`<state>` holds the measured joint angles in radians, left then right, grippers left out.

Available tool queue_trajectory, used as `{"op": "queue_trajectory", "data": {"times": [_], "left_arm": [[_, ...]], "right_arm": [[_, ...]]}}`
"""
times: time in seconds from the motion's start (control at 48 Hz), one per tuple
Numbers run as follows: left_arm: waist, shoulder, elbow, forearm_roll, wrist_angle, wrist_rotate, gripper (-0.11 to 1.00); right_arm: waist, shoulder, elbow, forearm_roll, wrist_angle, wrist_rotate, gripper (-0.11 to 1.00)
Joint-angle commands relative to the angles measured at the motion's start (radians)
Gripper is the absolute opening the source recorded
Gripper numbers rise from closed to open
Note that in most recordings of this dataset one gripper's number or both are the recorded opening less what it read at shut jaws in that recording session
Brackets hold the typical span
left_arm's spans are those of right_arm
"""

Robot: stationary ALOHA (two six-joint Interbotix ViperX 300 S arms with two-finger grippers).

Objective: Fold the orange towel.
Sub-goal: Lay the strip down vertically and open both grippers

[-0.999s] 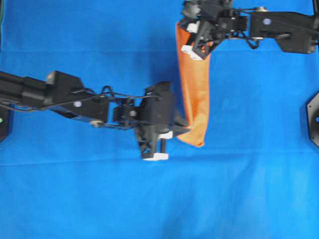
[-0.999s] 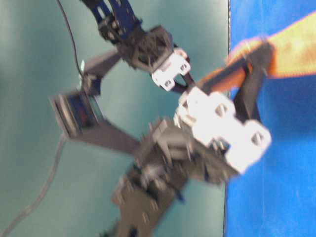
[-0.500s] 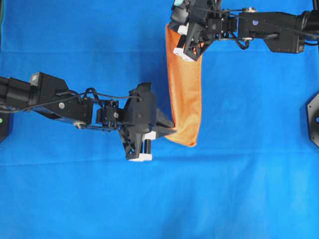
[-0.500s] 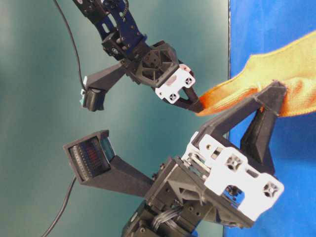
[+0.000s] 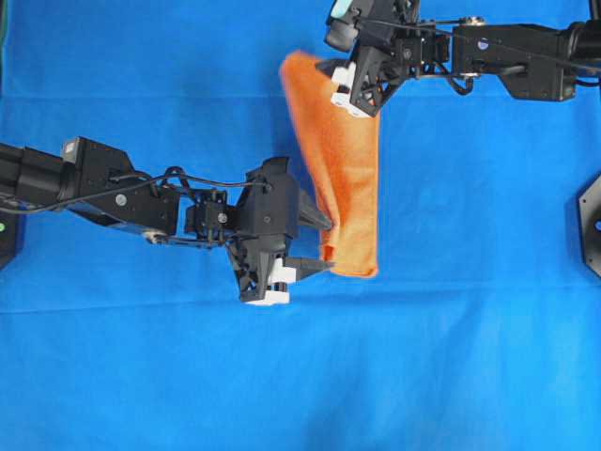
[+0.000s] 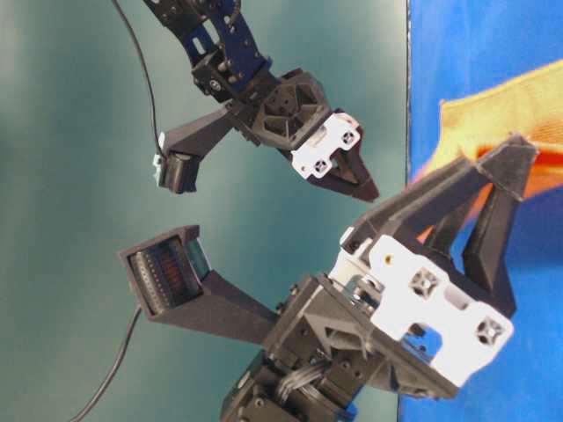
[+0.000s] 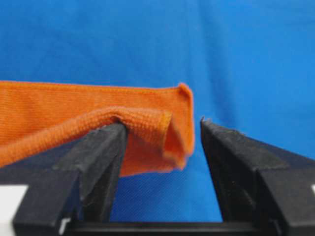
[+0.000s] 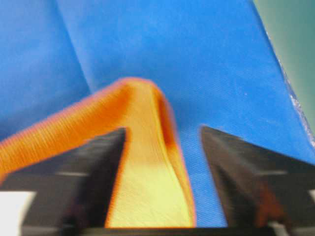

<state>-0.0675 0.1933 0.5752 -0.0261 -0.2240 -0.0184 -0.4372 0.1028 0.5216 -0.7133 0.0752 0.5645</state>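
Observation:
My left gripper should move away from that raised hem corner [image 5: 327, 248] next, since the towel is already laid down on the mat and my fingers are open around the corner.
The orange towel [image 5: 343, 178] lies folded in a long strip on the blue sheet [image 5: 470, 357]. My left gripper [image 5: 331, 245] is open at the strip's near end. In the left wrist view the towel's corner [image 7: 147, 132] drapes loosely over one finger [image 7: 98, 157], with a gap to the other finger. My right gripper [image 5: 364, 94] is open over the far end. In the right wrist view the towel [image 8: 142, 187] rests against one finger [image 8: 88, 167] and stays clear of the other. The table-level view shows both sets of jaws spread, left [image 6: 510, 176] and right [image 6: 365, 189].
The blue sheet covers the whole table. A black base [image 5: 592, 225] sits at the right edge and another dark base [image 5: 6, 240] at the left edge. Both arms reach in from the sides, the right one [image 5: 507, 61] along the far edge.
Both grippers went from shut on the towel's ends to open. The released towel has slumped, and its far end has spread out to the left.

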Motion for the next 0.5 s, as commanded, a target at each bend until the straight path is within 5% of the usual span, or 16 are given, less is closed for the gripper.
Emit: {"op": "queue_trajectory", "data": {"times": [0.0,0.479], "left_arm": [[0.006,-0.023,-0.021,0.000,-0.002,0.011,0.53],[0.041,-0.336,0.063,0.000,0.327,0.025,0.53]], "right_arm": [[0.005,-0.028,-0.009,-0.005,-0.002,-0.003,0.64],[0.005,-0.238,0.100,-0.005,0.015,0.000,0.60]]}}
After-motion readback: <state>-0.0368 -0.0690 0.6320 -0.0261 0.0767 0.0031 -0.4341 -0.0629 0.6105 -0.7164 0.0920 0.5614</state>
